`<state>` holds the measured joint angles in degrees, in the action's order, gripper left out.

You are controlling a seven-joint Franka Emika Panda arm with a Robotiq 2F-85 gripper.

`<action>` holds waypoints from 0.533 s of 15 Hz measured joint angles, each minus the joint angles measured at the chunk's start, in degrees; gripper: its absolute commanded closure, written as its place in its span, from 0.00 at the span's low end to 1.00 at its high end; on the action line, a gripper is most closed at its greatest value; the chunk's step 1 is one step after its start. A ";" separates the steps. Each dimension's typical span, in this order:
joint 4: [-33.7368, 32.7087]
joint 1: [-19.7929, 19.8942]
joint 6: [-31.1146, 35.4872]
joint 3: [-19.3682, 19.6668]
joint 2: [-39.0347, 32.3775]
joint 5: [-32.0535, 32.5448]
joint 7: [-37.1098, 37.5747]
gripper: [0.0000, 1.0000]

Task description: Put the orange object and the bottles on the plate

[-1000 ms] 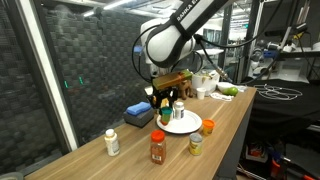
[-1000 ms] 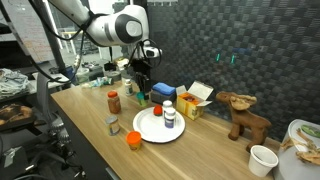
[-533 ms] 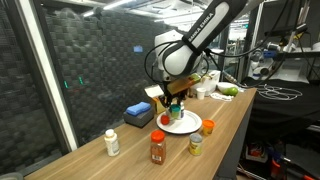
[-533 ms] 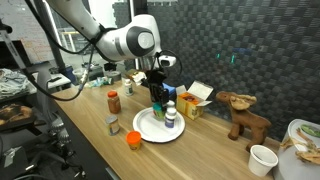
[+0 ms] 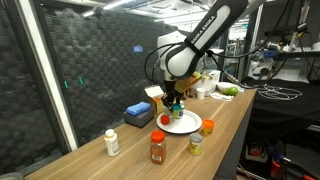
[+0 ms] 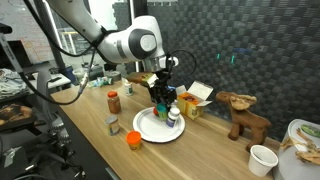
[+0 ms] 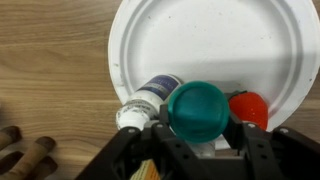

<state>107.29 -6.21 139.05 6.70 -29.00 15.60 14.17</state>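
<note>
The green-lidded jar overlaps the white bottle, short of the plate's open middle, so the jar should move across the plate, away from the red object, and about 2 cm down next, before my gripper releases it.
My gripper is shut on the green-lidded jar, with one finger on each side below the lid. It holds the jar over the far part of the white plate. On the plate beside the jar are a white bottle with a dark label and a small red item. In both exterior views the gripper hangs low over the plate. The orange object sits on the table beside the plate. A red-capped bottle, a yellowish jar and a white pill bottle stand on the table.
A blue cloth lies behind the plate. In an exterior view, a small box, a brown toy deer and a paper cup stand further along the table. The table's front edge runs close to the loose bottles.
The gripper has carried the green-lidded jar a short way over the plate and lowered it. The other bottles have not moved.
</note>
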 measured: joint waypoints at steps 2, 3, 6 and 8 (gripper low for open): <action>0.75 0.65 1.02 -0.99 0.05 -0.08 -3.70 0.73; 1.17 0.87 1.49 -1.46 0.14 -0.08 -5.23 0.73; 2.39 1.11 2.18 -2.14 0.31 -0.08 -8.44 0.73; 3.24 1.16 2.70 -2.09 0.33 -0.04 -9.47 0.73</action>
<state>110.53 -5.05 141.75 4.61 -28.66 15.55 4.71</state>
